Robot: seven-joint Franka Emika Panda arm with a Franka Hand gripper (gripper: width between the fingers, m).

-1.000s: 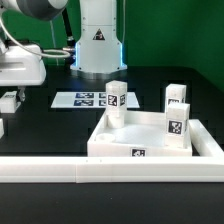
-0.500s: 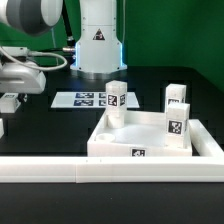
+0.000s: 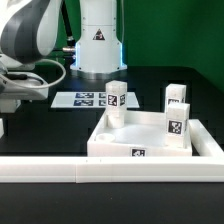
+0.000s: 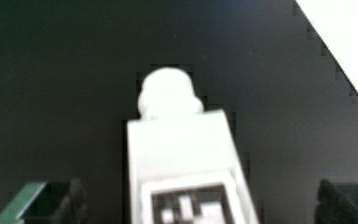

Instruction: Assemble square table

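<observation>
My gripper will close, because my fingers reach down beside the leg block's tagged part in the wrist view.
In the wrist view a white leg block [image 4: 179, 150] with a rounded peg end and a black-and-white tag lies on the black table. My gripper [image 4: 197, 203] is open, with one finger [image 4: 48, 203] on each side of the block and a gap between each finger and the block. In the exterior view the gripper [image 3: 6, 100] is at the left edge, mostly cut off. The white square tabletop [image 3: 115, 140] with a raised rim lies at the exterior view's right. Three leg blocks stand there: one [image 3: 116, 97] at its far left corner and two [image 3: 177, 97] [image 3: 176, 124] on its right.
The marker board [image 3: 82, 99] lies flat behind the tabletop. A long white rail [image 3: 100, 171] runs along the front. The robot base [image 3: 98, 40] stands at the back, with a green wall behind it.
The arm has swung lower and further toward the exterior view's left. The hand has come down closer to the table. The tabletop and the standing leg blocks have not moved.
</observation>
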